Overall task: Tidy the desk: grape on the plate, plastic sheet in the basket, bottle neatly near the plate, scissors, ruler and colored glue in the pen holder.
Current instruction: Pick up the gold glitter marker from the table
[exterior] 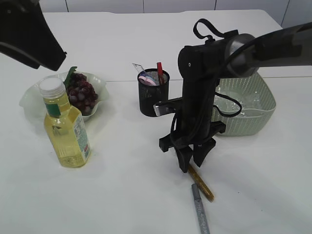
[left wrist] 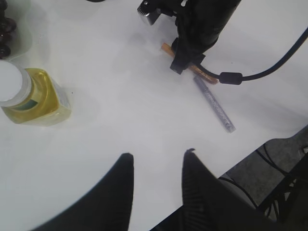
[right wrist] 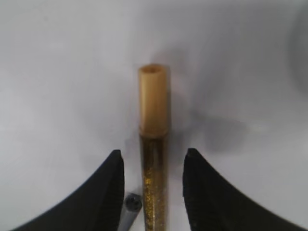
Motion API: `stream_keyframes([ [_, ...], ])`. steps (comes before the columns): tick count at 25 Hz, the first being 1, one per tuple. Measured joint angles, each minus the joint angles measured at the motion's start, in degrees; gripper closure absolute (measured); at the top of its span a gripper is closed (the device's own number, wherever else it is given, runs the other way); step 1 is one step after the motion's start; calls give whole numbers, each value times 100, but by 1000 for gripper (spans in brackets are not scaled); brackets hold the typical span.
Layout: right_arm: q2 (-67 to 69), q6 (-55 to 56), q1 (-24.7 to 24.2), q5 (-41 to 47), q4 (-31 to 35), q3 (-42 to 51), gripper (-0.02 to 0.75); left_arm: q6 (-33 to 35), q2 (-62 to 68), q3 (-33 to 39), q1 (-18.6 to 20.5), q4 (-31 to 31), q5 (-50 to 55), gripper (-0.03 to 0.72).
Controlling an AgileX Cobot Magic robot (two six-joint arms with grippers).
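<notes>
The robot's right gripper needs to pick up the gold glue tube next and should hold it by its capped half, because the silver glue tube crowds the gold tube's lower half.
A gold glitter glue tube lies on the white table, and my right gripper stands open astride it, with a gap on each side. A silver glue tube lies just in front of the gold glue tube, below the right gripper. The grapes rest on the plate. The bottle stands upright in front of the plate. The black pen holder holds scissors handles and a red item. My left gripper hangs open and empty, high over the table.
A pale green basket with clear plastic inside stands right of the pen holder, behind the right arm. The table's near edge runs close to the silver glue tube. The bottle sits at the left of the left wrist view.
</notes>
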Motion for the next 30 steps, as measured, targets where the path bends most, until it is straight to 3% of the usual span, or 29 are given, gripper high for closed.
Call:
stream_keyframes([
  [16, 159, 16, 0, 0, 0, -12, 437, 0, 0, 0, 0, 60, 0, 434],
  [30, 229, -7, 0, 38, -58, -81, 666, 0, 0, 0, 0, 135, 0, 434],
])
